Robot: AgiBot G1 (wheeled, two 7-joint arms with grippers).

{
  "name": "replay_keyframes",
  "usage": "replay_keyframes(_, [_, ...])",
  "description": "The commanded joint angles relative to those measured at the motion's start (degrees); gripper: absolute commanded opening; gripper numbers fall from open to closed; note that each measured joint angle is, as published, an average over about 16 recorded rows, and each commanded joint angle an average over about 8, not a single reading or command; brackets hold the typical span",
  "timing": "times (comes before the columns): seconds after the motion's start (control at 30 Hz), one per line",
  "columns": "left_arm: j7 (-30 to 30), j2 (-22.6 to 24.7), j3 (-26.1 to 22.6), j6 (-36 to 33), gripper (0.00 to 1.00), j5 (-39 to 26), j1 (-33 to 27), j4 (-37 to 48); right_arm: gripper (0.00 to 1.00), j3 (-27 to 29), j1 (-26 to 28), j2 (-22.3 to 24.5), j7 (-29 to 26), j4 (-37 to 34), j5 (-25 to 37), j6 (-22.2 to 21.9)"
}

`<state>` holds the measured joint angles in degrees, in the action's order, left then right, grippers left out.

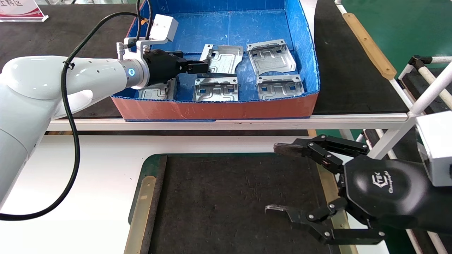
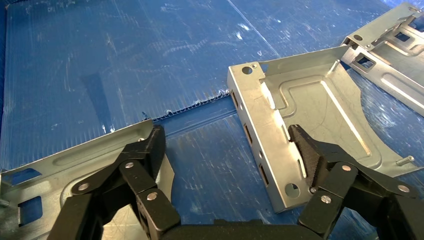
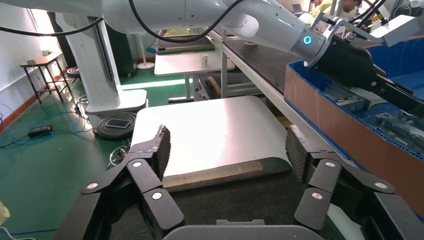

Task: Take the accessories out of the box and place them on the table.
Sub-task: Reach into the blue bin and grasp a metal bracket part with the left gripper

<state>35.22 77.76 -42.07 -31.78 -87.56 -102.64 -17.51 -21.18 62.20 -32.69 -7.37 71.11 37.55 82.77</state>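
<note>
My left gripper grips the silvery plate by its raised side rim [image 1: 206, 53] next, since the rim offers two facing sides while its broad tray [image 1: 225, 60] lies flat.
The box [image 1: 215, 109], blue inside and orange-red outside, stands on the higher bench. Several silvery plates lie in it: two at the back [image 1: 220, 60] [image 1: 271, 56], two at the front [image 1: 216, 89] [image 1: 280, 86], and one [image 1: 159, 90] partly hidden under my left arm. My left gripper [image 1: 201, 67] is open low inside the box. In the left wrist view [image 2: 227, 150] one finger [image 2: 305, 145] lies inside the side flange of a plate [image 2: 310, 110] and the other [image 2: 150, 145] is over a second plate [image 2: 55, 167]. My right gripper [image 1: 279, 180] is open and empty above the table's dark mat [image 1: 229, 197].
The bench's white rail [image 1: 247, 123] runs between the box and the white table top [image 1: 88, 183]. Tan strips [image 1: 141, 211] edge the mat. A white pipe frame [image 1: 430, 88] stands at the right. A sign [image 1: 21, 10] sits back left.
</note>
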Motion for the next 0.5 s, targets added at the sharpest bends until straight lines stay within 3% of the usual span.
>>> replay_keyframes(0.03, [0.0, 0.0, 0.0, -0.1, 0.00, 0.0, 0.0, 0.0, 0.00, 0.0, 0.0, 0.0, 0.0, 0.0, 0.0, 0.0])
replay_keyframes(0.5, [-0.1, 0.0, 0.1, -0.2, 0.00, -0.1, 0.0, 0.0, 0.00, 0.0, 0.0, 0.0, 0.0, 0.0, 0.0, 0.0])
